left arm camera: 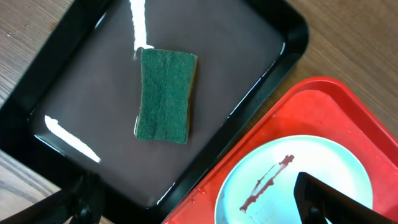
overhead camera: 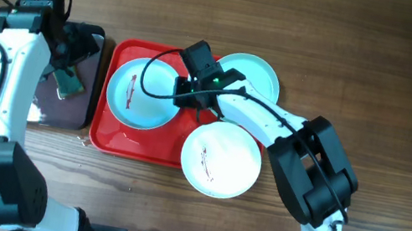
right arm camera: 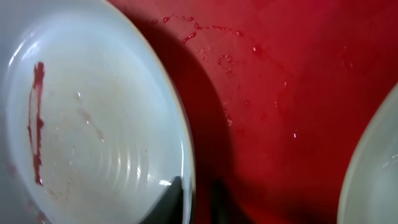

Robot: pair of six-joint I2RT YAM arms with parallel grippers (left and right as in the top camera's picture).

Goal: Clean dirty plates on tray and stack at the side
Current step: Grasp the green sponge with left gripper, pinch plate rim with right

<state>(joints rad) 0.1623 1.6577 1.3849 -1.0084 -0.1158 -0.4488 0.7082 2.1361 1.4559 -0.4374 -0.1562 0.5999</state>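
The left gripper should next grab the green sponge from above across its long sides, so that the sponge's bottom stays free to wipe plates.
The red tray (overhead camera: 104, 136) lies mid-table. A pale turquoise plate (overhead camera: 133, 103) with a red smear sits on its left half; it also shows in the left wrist view (left arm camera: 311, 162) and the right wrist view (right arm camera: 93, 124). My right gripper (overhead camera: 184, 93) is shut on this plate's right rim, one finger inside and one outside (right arm camera: 196, 198). A pale turquoise plate (overhead camera: 260, 72) lies at the tray's back right corner. A white plate (overhead camera: 223, 165) with a smear overlaps the tray's front right corner. My left gripper (overhead camera: 71, 58) is open and empty (left arm camera: 196, 202) above the black tray.
A black tray (overhead camera: 62, 111) stands left of the red tray, against its edge. It holds a green sponge (left arm camera: 165, 94), also seen in the overhead view (overhead camera: 69, 85). Water drops lie on the red tray floor (right arm camera: 249, 74). Bare wood table surrounds both trays.
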